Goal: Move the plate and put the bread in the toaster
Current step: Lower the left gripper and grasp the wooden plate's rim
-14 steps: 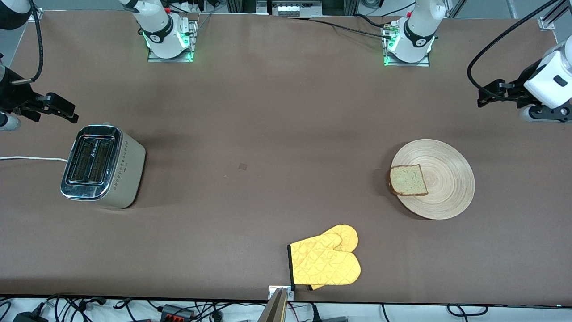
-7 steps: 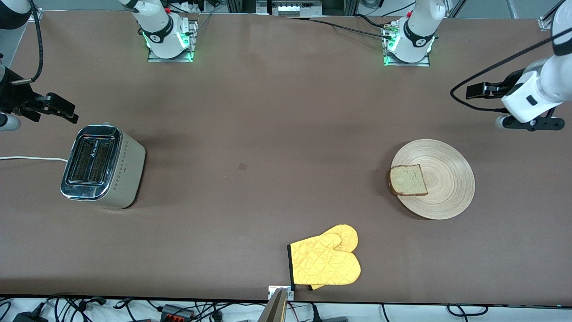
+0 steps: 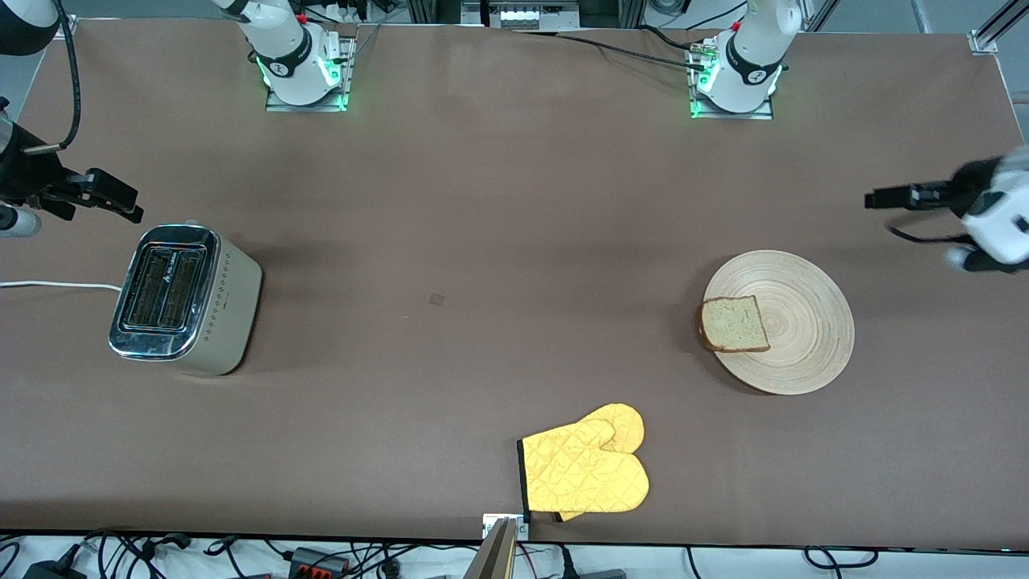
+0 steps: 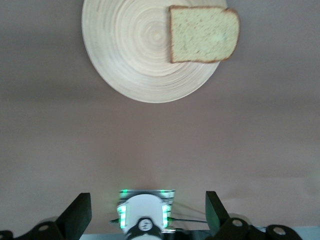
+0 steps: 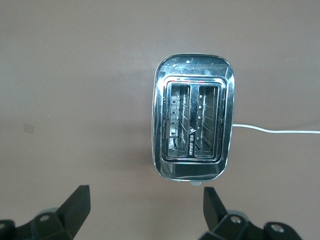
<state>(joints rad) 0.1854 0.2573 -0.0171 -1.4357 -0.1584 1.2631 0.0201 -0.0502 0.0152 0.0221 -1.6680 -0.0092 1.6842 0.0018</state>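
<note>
I need to pick up the plate next with my left gripper, by the plate's rim opposite the bread, to move the plate toward the toaster.
The pale wood plate lies toward the left arm's end of the table. The bread lies flat on the plate's rim that faces the toaster, slightly overhanging. The chrome-topped toaster stands at the right arm's end, both slots empty. My left gripper is open and empty in the air over the table beside the plate. Its wrist view shows the plate, the bread and the open gripper. My right gripper is open and empty over the table beside the toaster; it also shows in the right wrist view.
A yellow oven mitt lies near the table's edge closest to the front camera. The toaster's white cord runs off the right arm's end. The arm bases stand along the table's edge farthest from that camera.
The left arm's hand has swung out toward its end of the table and come a little lower, still well above the table and farther back than the plate. The right arm, plate, bread and toaster have not moved.
</note>
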